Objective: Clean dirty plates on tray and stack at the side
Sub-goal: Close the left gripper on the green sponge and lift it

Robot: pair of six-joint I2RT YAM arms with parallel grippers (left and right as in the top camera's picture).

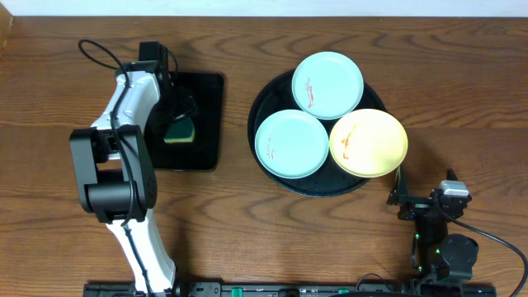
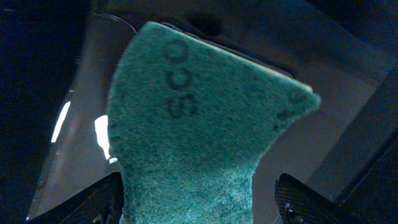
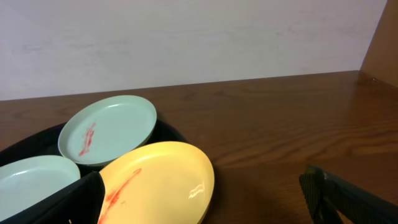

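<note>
The green sponge's narrower part [image 1: 179, 125] [image 2: 188, 191] is between both spread fingers of my left gripper. My left gripper should close on the sponge, as it would hold the sponge now.
Three plates lie on the round black tray [image 1: 262, 97]: a mint-blue plate [image 1: 327, 84] at the back, a mint-blue plate [image 1: 291, 143] at the front left, and a yellow plate [image 1: 369, 142] at the front right. All three carry red-orange smears. My right gripper [image 1: 406, 191] stands open just off the yellow plate's near right edge. In the right wrist view the yellow plate [image 3: 158, 180] lies low between that gripper's [image 3: 205, 205] spread fingers. My left gripper [image 1: 176, 118] hangs open over a green sponge [image 1: 179, 130]. The sponge [image 2: 199, 118] fills the left wrist view, and the gripper [image 2: 199, 190] straddles it, with its right finger apart from it.
The sponge rests on a smaller rectangular black tray [image 1: 206, 115] at the left of the wooden table [image 1: 462, 99]. The left arm's base [image 1: 196, 289] stands in front of that tray. A pale wall [image 3: 186, 37] runs behind the table.
</note>
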